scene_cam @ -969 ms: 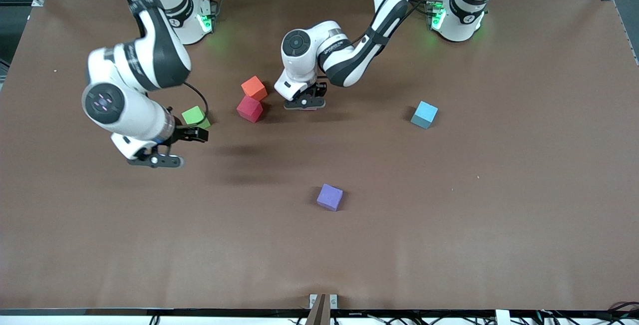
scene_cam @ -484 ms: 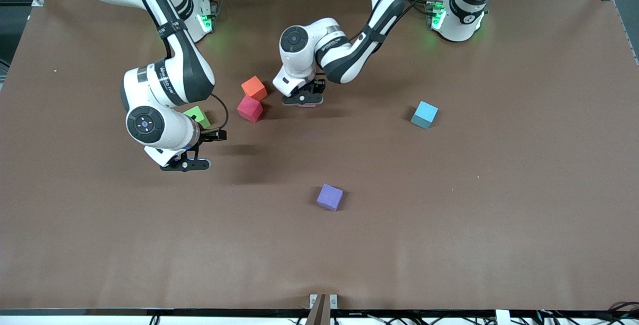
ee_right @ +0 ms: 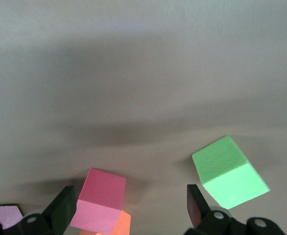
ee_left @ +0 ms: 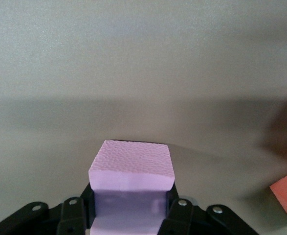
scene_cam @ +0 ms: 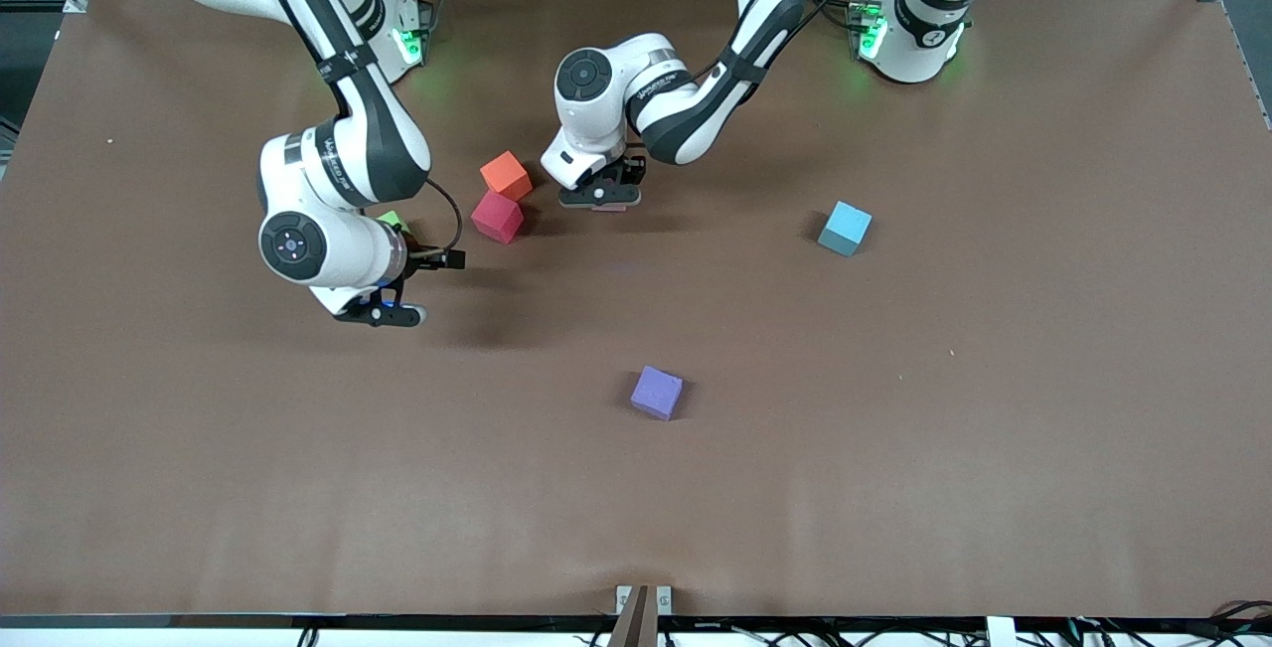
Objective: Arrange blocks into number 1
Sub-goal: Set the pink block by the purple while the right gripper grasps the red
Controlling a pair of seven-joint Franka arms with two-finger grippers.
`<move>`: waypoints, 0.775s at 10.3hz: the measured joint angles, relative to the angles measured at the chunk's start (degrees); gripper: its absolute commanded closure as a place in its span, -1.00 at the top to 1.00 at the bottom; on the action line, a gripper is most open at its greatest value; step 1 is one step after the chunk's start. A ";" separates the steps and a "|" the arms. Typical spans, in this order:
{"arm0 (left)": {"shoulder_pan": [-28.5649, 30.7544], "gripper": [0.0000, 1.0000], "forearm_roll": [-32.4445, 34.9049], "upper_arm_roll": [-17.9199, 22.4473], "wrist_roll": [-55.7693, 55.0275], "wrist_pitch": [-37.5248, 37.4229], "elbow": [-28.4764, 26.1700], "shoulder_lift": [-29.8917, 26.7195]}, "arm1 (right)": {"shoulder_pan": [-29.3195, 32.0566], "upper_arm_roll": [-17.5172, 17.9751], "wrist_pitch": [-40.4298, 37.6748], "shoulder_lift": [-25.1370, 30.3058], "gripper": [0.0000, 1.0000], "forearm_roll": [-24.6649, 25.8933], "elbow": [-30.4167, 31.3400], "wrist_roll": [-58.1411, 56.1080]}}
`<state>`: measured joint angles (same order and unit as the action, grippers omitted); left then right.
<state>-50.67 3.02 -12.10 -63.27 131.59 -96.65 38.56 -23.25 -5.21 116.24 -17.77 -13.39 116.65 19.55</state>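
Observation:
My right gripper is to grip the red block [scene_cam: 497, 217] next by its opposite sides. It will build the number 1 with the pink block.
My left gripper [scene_cam: 599, 196] is shut on a pink block [ee_left: 132, 166] and hangs low over the table beside the orange block [scene_cam: 506, 175]. The red block [scene_cam: 497, 217] lies touching the orange one, nearer the camera. My right gripper [scene_cam: 415, 286] is open and empty over the table beside the red block. The green block [scene_cam: 394, 221] is mostly hidden by the right arm; the right wrist view shows the green block [ee_right: 229, 171] whole, with the red block [ee_right: 100, 198] near one fingertip [ee_right: 65, 208]. A light blue block [scene_cam: 845, 228] lies toward the left arm's end, and a purple block [scene_cam: 657, 393] nearer the camera.
The brown table [scene_cam: 894, 448] holds nothing else. Both robot bases stand along its edge farthest from the camera. A small bracket [scene_cam: 643, 602] sits at the edge nearest the camera.
The right arm has swung toward the table's middle and now covers most of the green block. The left gripper, still shut on the pink block, shifted slightly toward the orange block.

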 measured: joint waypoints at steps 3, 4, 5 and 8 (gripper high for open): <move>-0.27 0.77 0.00 -0.01 0.00 0.00 -0.70 0.00 | -3.91 0.12 5.86 1.98 1.00 -1.39 6.91 11.47; -0.31 1.00 0.01 -0.03 0.00 0.00 -0.83 -0.01 | -5.29 0.15 6.82 2.41 1.00 -2.64 8.35 14.36; -0.43 1.00 0.05 -0.11 0.00 0.00 -0.86 -0.02 | -6.15 0.15 7.32 2.72 1.00 -4.59 9.52 15.52; -0.88 1.00 0.05 -0.26 -0.02 0.00 -0.93 -0.23 | -6.47 0.11 11.32 4.19 1.00 -7.24 13.69 16.05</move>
<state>-51.55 3.07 -12.36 -63.28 131.59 -97.58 38.33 -29.72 -5.10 127.56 -13.58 -20.62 130.34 35.61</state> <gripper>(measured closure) 0.009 0.000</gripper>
